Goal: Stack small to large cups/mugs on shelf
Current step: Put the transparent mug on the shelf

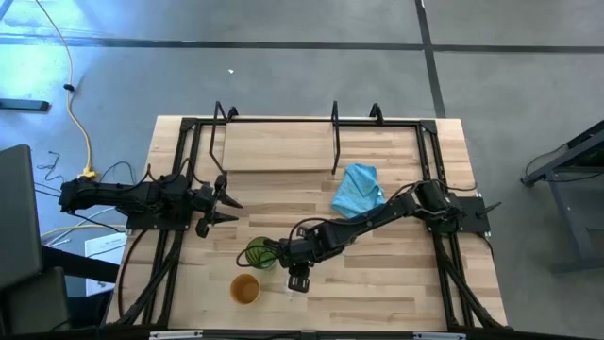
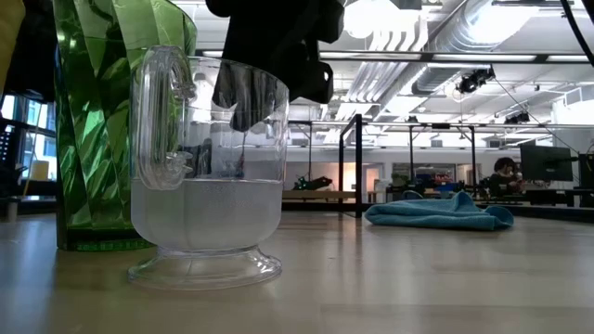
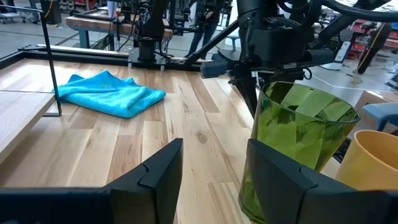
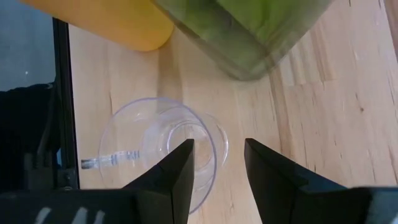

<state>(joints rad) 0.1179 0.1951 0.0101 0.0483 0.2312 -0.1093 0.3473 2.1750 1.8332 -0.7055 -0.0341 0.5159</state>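
Note:
My right gripper grabs the small clear glass cup by its rim point(image 4: 215, 149) opposite the handle next, to carry it to the shelf for stacking.
The small clear glass cup point(image 2: 204, 213) has a handle and stands on its foot on the table near the near edge. Behind it stands the taller green cup point(image 1: 259, 253) point(image 3: 292, 143). The orange-tan cup point(image 1: 245, 289) point(image 3: 373, 162) stands beside them. My right gripper point(image 4: 217, 152) point(image 1: 298, 278) is open and points down over the clear cup point(image 4: 163, 149), with one finger over its inside and one outside its rim; no touch shows. My left gripper point(image 3: 211, 162) point(image 1: 225, 203) waits open on the table's left, facing the green cup. The shelf board point(image 1: 278, 146) lies at the far side.
A light blue cloth point(image 1: 359, 190) point(image 2: 436, 211) lies crumpled right of centre, near the shelf's black rod upright point(image 1: 335, 137). Black frame rails point(image 1: 179, 236) run along both table sides. Bare wood lies between the cups and the shelf.

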